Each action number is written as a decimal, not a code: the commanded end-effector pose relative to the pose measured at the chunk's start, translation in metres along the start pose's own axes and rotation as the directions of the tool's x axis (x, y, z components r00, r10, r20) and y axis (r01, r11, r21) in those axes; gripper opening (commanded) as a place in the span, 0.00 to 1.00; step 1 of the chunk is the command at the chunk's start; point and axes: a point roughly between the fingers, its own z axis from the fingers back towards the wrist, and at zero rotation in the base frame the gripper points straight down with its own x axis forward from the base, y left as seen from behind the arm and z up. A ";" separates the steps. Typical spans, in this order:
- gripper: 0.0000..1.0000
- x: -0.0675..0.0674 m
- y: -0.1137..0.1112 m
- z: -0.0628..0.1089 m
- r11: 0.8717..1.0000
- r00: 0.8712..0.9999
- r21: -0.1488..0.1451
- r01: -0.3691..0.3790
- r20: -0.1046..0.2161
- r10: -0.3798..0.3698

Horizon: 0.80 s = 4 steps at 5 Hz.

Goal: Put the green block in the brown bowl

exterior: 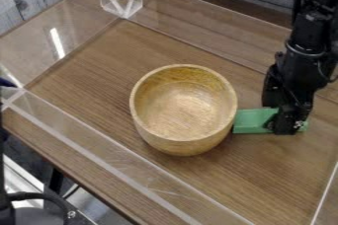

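I should grab the block by its long sides with my gripper next, and then I can put the green block [252, 121] in the brown bowl [185, 108].
The brown bowl [185, 108] stands upright in the middle of the wooden table, empty inside. The green block [252, 121] lies flat on the table just to the bowl's right, touching or nearly touching its wall. My black gripper [286, 120] is lowered at the block's right end, its fingers [288, 116] straddling that end and partly hiding it. The jaws look open around the block; the block rests on the table.
A clear plastic wall [79, 140] fences the table's front and left edges. A small clear stand [121, 2] sits at the back left. The black arm [306, 41] rises at the right. The table's right edge lies close to the gripper.
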 end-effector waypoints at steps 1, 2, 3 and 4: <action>1.00 0.006 0.007 0.028 0.998 0.997 0.055 -0.008 0.080 0.004; 1.00 -0.002 0.012 0.026 0.998 0.996 0.049 -0.050 0.072 0.047; 1.00 -0.010 0.017 0.025 0.995 0.994 0.045 -0.090 0.065 0.087; 1.00 -0.017 0.022 0.024 0.990 0.990 0.042 -0.131 0.058 0.128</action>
